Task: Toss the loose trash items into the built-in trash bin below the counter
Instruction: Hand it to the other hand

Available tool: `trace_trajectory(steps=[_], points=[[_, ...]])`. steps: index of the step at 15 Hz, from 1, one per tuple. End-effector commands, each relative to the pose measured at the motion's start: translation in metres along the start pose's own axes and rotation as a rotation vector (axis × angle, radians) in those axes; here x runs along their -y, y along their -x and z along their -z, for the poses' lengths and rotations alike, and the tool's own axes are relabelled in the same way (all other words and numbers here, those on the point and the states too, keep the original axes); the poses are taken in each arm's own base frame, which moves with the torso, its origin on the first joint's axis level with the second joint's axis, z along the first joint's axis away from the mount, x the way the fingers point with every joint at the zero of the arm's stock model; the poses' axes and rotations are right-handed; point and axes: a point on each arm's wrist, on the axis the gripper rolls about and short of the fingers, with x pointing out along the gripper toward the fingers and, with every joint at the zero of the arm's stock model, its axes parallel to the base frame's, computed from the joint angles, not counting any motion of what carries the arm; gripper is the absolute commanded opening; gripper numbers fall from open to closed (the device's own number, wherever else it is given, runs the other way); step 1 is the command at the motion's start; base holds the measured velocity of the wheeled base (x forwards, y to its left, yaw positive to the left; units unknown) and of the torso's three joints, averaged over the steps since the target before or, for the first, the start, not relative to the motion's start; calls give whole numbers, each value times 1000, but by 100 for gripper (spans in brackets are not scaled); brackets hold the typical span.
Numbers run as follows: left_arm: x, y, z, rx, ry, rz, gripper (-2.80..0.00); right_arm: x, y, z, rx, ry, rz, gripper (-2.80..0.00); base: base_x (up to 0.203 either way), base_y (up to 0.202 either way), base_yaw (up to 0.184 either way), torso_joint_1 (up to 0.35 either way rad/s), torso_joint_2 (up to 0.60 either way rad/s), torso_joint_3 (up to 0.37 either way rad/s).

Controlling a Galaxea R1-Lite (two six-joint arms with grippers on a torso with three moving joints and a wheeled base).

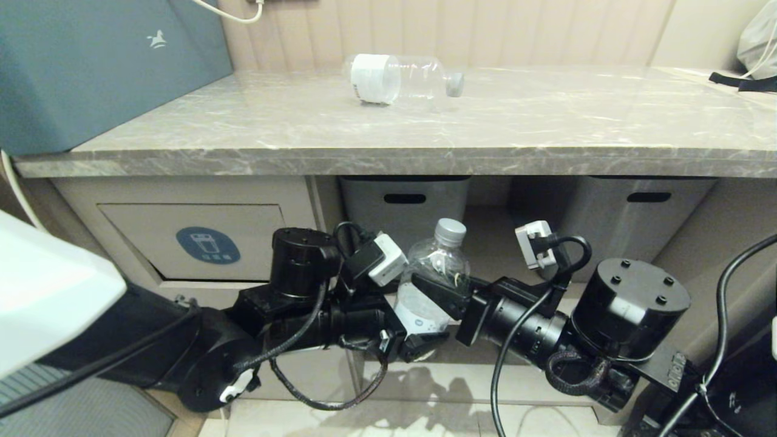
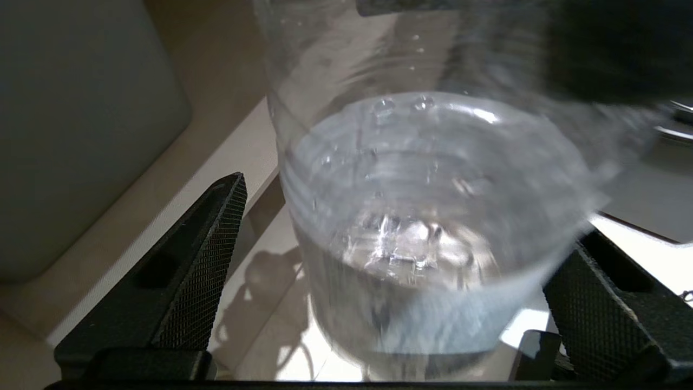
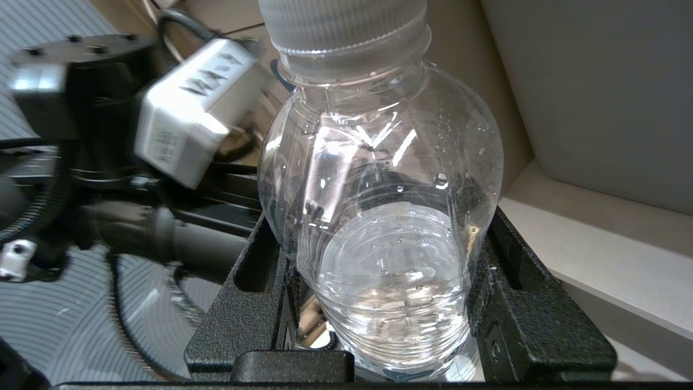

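The water bottle needs to go into the built-in trash bin (image 1: 207, 245), so my left gripper needs to grab it by its labelled lower body (image 1: 420, 312) next and then drop it in there.
A clear water bottle (image 1: 440, 258) with a grey cap stands upright in the air below the counter (image 1: 546, 127), in front of the cabinet. My right gripper (image 1: 442, 292) is shut on its upper body; in the right wrist view both fingers press the bottle (image 3: 379, 162) at the gripper (image 3: 381, 265). My left gripper (image 1: 419, 343) is open around the bottle's lower part (image 2: 433, 216), with a gap at one finger (image 2: 216, 244). A second bottle (image 1: 400, 77) lies on its side on the counter. The trash bin flap (image 1: 152, 240) with its blue sticker is to the left, closed.
Two grey tubs with slot handles (image 1: 403, 203) (image 1: 643, 206) sit in the open shelf under the counter. A large grey-green box (image 1: 91, 67) stands on the counter's left end. A black strap (image 1: 743, 82) lies at the far right.
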Motion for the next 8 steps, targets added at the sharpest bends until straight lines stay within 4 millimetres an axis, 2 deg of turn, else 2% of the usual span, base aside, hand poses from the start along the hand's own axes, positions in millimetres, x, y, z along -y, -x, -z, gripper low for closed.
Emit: trace_trajectory(steps=[1, 2, 8], points=[[-2, -6, 2, 0, -2, -3, 0, -2, 0, -1, 8, -2, -12, -280, 0, 0, 0, 0, 0, 0], [-3, -7, 0, 5, -6, -4, -280, -4, 0, 0, 4, -3, -15, -280, 0, 0, 0, 0, 0, 0], [-8, -17, -4, 31, -13, -10, -280, -2, 4, 7, -29, -6, -2, -280, 0, 0, 0, 0, 0, 0]])
